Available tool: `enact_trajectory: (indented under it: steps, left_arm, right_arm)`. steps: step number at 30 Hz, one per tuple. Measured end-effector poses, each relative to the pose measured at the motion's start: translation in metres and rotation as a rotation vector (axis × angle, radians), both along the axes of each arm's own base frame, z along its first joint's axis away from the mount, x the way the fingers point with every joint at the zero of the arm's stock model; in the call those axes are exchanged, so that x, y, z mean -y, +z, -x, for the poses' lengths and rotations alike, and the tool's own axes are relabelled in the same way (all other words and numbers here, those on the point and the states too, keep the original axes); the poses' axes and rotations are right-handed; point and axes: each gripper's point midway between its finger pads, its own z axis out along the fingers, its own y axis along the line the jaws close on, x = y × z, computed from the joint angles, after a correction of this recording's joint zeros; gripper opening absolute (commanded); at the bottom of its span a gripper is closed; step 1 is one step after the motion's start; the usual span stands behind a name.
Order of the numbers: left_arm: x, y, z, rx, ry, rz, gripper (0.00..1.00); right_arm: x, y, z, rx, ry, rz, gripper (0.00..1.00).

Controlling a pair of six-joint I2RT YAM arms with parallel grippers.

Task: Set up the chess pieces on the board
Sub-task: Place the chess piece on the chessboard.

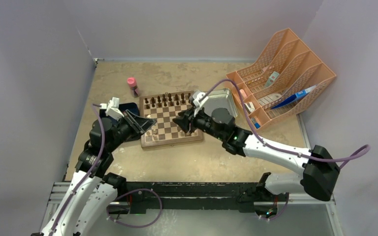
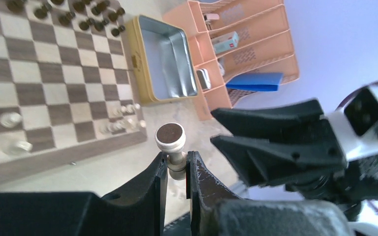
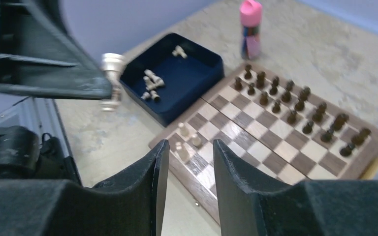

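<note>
My right gripper grabs my left gripper's pale piece by the end (image 3: 110,104) opposite its round base next, so that base stays free to stand on the board.
The board (image 1: 170,143) lies mid-table, with dark chess pieces (image 1: 166,101) in two rows along its far side. A few pale pieces (image 2: 125,118) stand near one corner and others (image 3: 187,140) at the near left. My left gripper (image 2: 176,157) hovers over the board's left part, shut on the stem of a pale piece (image 2: 171,140) whose round base faces the camera. Facing it over the board's front half, my right gripper (image 3: 189,145) is open with nothing between its fingers. Several more pale pieces (image 3: 150,83) lie in the blue tray (image 3: 197,93).
A metal tin (image 2: 170,59) sits by the board's right side. An orange file organiser (image 1: 285,73) stands at the back right. A pink-capped bottle (image 1: 133,86) stands behind the board's left corner. The blue tray (image 1: 127,106) is left of the board.
</note>
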Motion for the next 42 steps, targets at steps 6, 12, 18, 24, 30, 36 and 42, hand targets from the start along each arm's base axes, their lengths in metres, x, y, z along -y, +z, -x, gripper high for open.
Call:
enact_trajectory:
  steps: [6, 12, 18, 24, 30, 36, 42]
  left_arm:
    - [0.01, 0.008, 0.008, -0.139, 0.011, 0.201, 0.0]
    - [0.013, 0.023, 0.018, -0.186, 0.006, 0.339, 0.0]
    - [0.018, 0.027, 0.022, -0.234, -0.017, 0.405, 0.0]
    - [0.021, 0.029, 0.025, -0.243, -0.034, 0.42, 0.0]
    - [0.022, 0.032, 0.026, -0.241, -0.045, 0.432, 0.0]
    - [0.022, 0.038, 0.026, -0.232, -0.049, 0.455, 0.0]
    - [0.022, 0.039, 0.025, -0.228, -0.045, 0.454, 0.32]
  right_arm:
    - [-0.017, 0.025, 0.048, 0.252, 0.121, -0.112, 0.48]
    - [-0.032, 0.063, 0.077, 0.439, 0.161, -0.221, 0.47]
    - [-0.043, 0.073, 0.077, 0.492, 0.134, -0.275, 0.46]
    - [-0.059, 0.049, 0.075, 0.489, 0.11, -0.218, 0.43]
    - [-0.062, 0.05, 0.075, 0.492, 0.08, -0.222, 0.31]
    - [-0.062, 0.056, 0.069, 0.501, 0.038, -0.241, 0.14]
    - [-0.062, 0.057, 0.067, 0.495, 0.015, -0.256, 0.07]
